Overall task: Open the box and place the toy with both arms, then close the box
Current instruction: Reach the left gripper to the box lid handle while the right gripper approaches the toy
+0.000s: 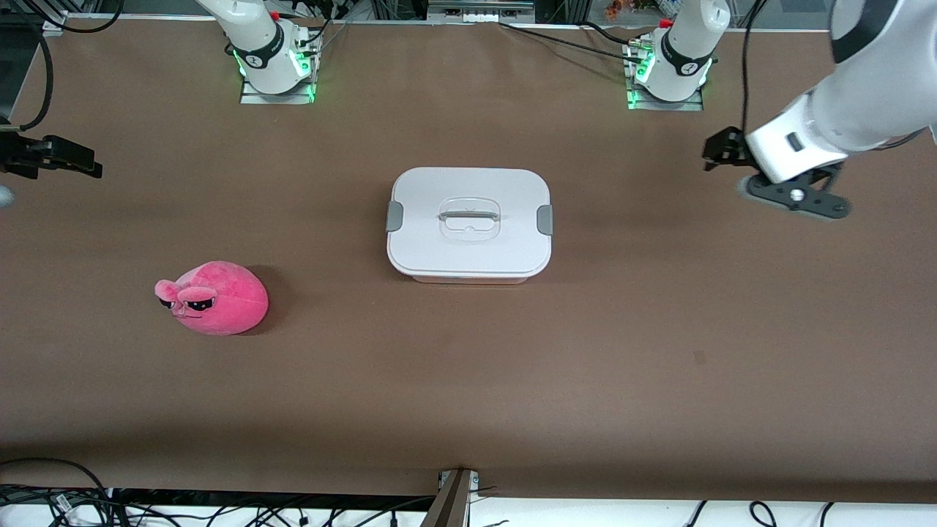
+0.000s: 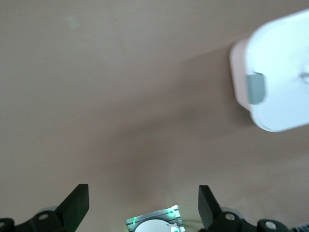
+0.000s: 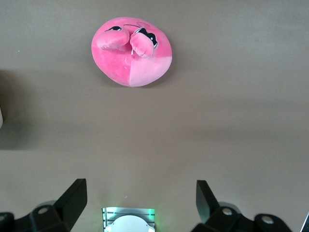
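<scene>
My left gripper grabs the white lid's raised handle point(image 1: 469, 215) next, to open the box for the toy point(image 1: 212, 296).
The box point(image 1: 468, 223) stands shut in the middle of the table, its white lid flat and a grey clip point(image 1: 394, 217) at each end. The hot-pink toy point(image 1: 212, 296) lies on the table toward the right arm's end, nearer the front camera than the box. My left gripper point(image 1: 716, 151) is open and empty in the air over the table at the left arm's end; its wrist view shows open fingers point(image 2: 77, 203) and one end of the box point(image 2: 282, 58). My right gripper point(image 1: 77, 162) is open and empty over its end; the toy shows in its wrist view point(image 3: 132, 50).
The brown table carries only the box and the toy. The arm bases point(image 1: 277, 62) point(image 1: 667, 69) with green lights stand along the table's top edge. Cables and a metal bracket point(image 1: 454, 498) lie along the front edge.
</scene>
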### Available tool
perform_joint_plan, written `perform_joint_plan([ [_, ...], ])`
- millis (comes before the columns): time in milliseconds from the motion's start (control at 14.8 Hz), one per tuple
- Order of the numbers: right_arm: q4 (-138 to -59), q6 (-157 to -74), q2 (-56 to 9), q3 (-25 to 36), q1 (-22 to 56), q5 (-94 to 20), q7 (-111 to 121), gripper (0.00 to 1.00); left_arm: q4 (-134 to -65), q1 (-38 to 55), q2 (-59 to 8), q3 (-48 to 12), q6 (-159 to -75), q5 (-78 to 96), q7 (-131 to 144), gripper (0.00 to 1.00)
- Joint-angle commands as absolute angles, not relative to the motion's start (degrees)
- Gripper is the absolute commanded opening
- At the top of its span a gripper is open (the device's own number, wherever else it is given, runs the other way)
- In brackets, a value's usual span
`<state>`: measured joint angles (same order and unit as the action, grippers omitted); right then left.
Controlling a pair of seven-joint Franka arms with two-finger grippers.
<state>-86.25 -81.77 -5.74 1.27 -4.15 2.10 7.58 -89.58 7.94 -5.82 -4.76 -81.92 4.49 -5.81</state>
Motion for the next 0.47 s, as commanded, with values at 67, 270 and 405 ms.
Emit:
perform_joint_plan([
  [67,-85.3,-81.6,-6.8,1.2,-4.1,2.2,7.7,1.00,-82.0,11.9,-14.3,-6.0,-81.9,9.3,-19.5,1.00],
  [270,-85.3,-81.6,-7.6,1.2,-4.0,2.1,7.7,1.00,-81.6,18.3,-17.3,-6.9,-86.6,8.7,-23.5,1.00],
  [405,-85.3,-81.3,-9.8,1.1,-4.0,2.1,7.8,1.00,-81.6,23.3,-19.0,-6.9,-89.1,7.7,-23.7,1.00],
])
